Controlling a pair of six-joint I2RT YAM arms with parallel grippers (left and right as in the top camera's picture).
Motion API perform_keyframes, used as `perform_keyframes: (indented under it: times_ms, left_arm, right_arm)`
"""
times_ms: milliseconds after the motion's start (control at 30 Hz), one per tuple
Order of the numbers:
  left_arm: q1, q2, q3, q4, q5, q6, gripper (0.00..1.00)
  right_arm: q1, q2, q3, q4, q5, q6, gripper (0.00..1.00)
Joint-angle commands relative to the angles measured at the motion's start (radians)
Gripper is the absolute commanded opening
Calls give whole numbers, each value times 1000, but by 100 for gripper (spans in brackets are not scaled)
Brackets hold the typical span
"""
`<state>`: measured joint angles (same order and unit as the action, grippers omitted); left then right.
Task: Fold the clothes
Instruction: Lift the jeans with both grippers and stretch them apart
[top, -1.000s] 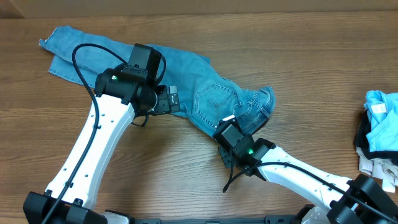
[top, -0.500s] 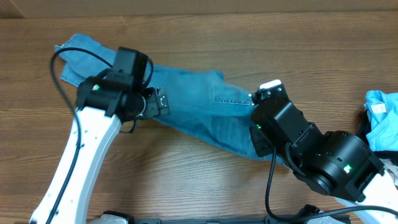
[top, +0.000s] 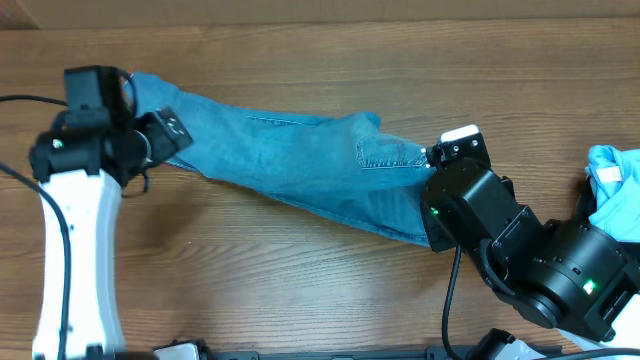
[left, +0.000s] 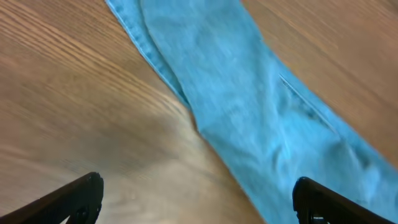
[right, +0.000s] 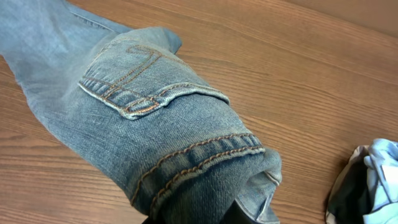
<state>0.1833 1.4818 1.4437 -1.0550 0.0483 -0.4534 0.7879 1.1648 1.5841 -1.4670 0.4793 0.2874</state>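
My left gripper grabs the jeans (top: 290, 160) at the leg end next, opposite the held waistband. Then I stretch and spread the jeans for folding.
The light blue jeans (top: 290, 160) lie stretched out in a long band from the upper left to the middle right of the table. My right gripper (top: 428, 180) is shut on the bunched waistband end, and the right wrist view shows a stitched back pocket (right: 140, 81) and the waistband (right: 205, 162) wrapped over the jaws (right: 199, 219). My left gripper (top: 172, 132) is near the leg end, at the band's lower edge. In the left wrist view its fingers (left: 196, 193) are wide open over bare wood, with the jeans leg (left: 249, 106) running under the right finger.
A pile of other clothes (top: 610, 200), light blue, black and white, sits at the right edge of the table and also shows in the right wrist view (right: 367, 180). The table is brown wood (top: 300, 290).
The right gripper has lifted the waistband up, and the jeans are still in a long band. The left arm has moved left along the leg.
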Motion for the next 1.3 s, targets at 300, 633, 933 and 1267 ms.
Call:
perform_keyframes:
  times_ms: [300,633,933,1267]
  left_arm:
    - [171,478,-4,380,264,162,97]
    - [170,568,-4,478,263,158,79]
    - [170,617,-4,533,233,151,87]
    - [170,626,5,565,319,140,41]
  right_arm:
    - [2,-23,47,14,24,2,9]
    - [2,-2,47,13,24,2,10]
    - [2,-2,47,14,25,2,10]
    - [2,-2,47,29,25,2,7]
